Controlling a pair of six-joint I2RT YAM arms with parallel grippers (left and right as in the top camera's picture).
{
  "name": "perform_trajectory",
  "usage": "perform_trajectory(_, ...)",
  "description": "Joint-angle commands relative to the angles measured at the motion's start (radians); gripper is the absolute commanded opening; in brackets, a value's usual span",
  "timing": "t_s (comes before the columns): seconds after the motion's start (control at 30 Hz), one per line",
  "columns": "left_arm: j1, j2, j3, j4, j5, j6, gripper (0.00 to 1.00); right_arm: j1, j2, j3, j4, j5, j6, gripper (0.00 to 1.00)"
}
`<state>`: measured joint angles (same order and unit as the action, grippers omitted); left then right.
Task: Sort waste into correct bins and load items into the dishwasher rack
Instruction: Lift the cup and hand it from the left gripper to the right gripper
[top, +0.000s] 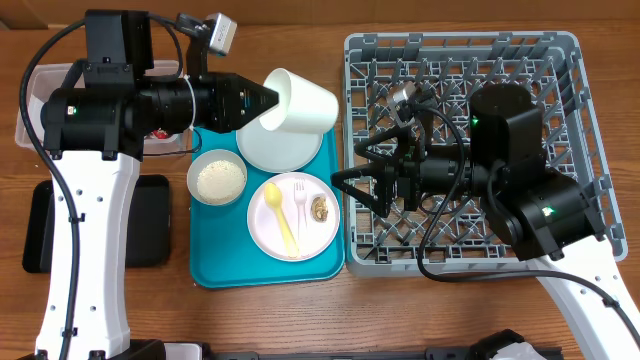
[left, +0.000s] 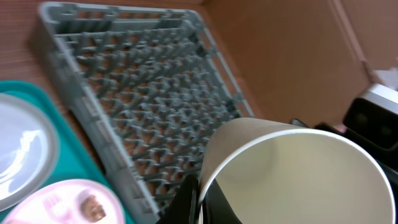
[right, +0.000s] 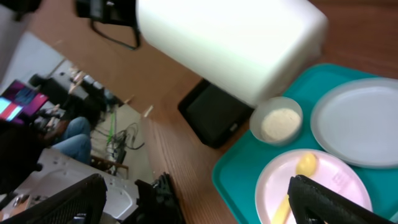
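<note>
The white cup should next be grabbed around its base by my right gripper, so the cup's rim stays free to go into the dishwasher rack first.
My left gripper is shut on the rim of the small white cup, held on its side above the grey plate. In the left wrist view my fingers pinch the cup's wall. The small grey bowl holds white rice grains. The pale pink plate carries the yellow spoon, the white fork and a brown food scrap. My right gripper is open and empty over the left edge of the grey dishwasher rack.
The dishes stand on a flat teal tray. A black tray lies left of it, partly under my left arm. A clear tub sits at the far left. The right wrist view shows the bowl and black tray.
</note>
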<state>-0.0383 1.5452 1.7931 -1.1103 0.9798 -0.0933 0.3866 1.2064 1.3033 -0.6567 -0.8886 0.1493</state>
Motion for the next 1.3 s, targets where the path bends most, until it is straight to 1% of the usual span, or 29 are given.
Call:
perform_trajectory(0.0,0.007,-0.003,0.014,0.008,0.187,0.027,0.04,-0.002,-0.004,0.02,0.054,-0.115,-0.066,0.97)
perform_trajectory(0.17,0.007,-0.003,0.014,0.056,0.332,0.026,0.04,-0.002,-0.004,0.02,0.203,-0.213,-0.072,0.94)
perform_trajectory(0.3,0.007,-0.004,0.014,0.084,0.396,0.01,0.04,-0.002,-0.004,0.02,0.303,-0.212,-0.071,0.92)
perform_trajectory(0.4,0.007,-0.004,0.014,0.09,0.439,-0.002,0.04,-0.002,-0.004,0.02,0.323,-0.165,-0.043,0.92)
perform_trajectory(0.47,0.01,-0.004,0.014,0.099,0.443,-0.014,0.04,-0.005,-0.004,0.02,0.31,-0.124,-0.017,0.92)
perform_trajectory(0.6,0.028,-0.004,0.014,0.105,0.443,-0.019,0.04,-0.025,-0.004,0.02,0.307,-0.118,-0.011,0.92)
perform_trajectory(0.73,0.025,-0.004,0.014,0.1,0.474,-0.02,0.04,-0.049,-0.004,0.02,0.39,-0.115,0.013,0.92)
perform_trajectory(0.93,-0.01,-0.004,0.014,0.096,0.474,-0.019,0.04,-0.048,-0.002,0.02,0.474,-0.15,0.031,0.91)
perform_trajectory(1.0,-0.043,-0.004,0.014,0.095,0.426,-0.019,0.04,-0.048,-0.001,0.02,0.487,-0.157,0.031,0.88)
perform_trajectory(1.1,-0.075,-0.004,0.014,0.097,0.394,-0.019,0.04,-0.048,0.0,0.02,0.494,-0.158,0.031,0.88)
perform_trajectory(1.17,-0.093,-0.004,0.014,0.1,0.382,-0.019,0.04,-0.048,0.0,0.02,0.496,-0.161,0.031,0.9)
perform_trajectory(1.27,-0.109,-0.003,0.014,0.101,0.351,-0.02,0.04,-0.048,0.0,0.02,0.495,-0.165,0.031,0.89)
